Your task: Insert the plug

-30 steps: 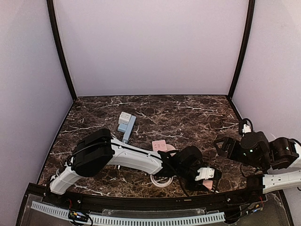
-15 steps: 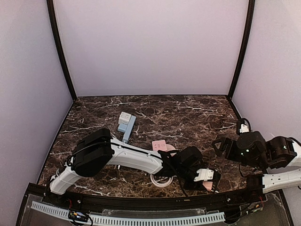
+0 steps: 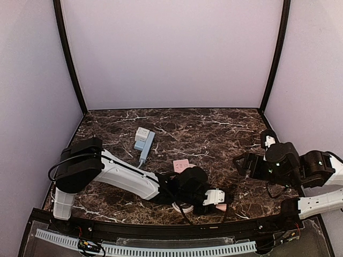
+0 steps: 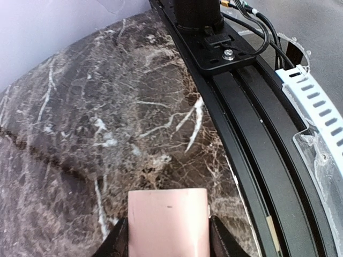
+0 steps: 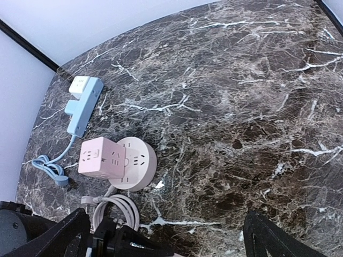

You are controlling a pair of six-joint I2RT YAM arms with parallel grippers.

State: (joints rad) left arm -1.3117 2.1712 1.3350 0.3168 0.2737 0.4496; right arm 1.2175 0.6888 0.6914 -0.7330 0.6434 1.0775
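My right gripper takes hold of the pink plug's end jutting from my left gripper next, to leave the plug's opposite end free to insert.
A pink plug sits between the dark fingers of my left gripper, which is shut on its two sides just above the marble near the table's front rail. From above, that gripper is low at the front centre, with the pink plug at its tip. A round pink socket with a pink cube adapter on it lies behind the gripper. My right gripper hangs open and empty over the right of the table, seen from above as the right gripper.
A blue power strip carrying a white adapter lies at the back left, its blue cable running forward. A coiled pale cable sits by the round socket. The black front rail runs close beside the plug.
My left jaws have closed onto the pink plug, and the left arm has swung it leftward along the front edge. The right arm has shifted slightly left and away.
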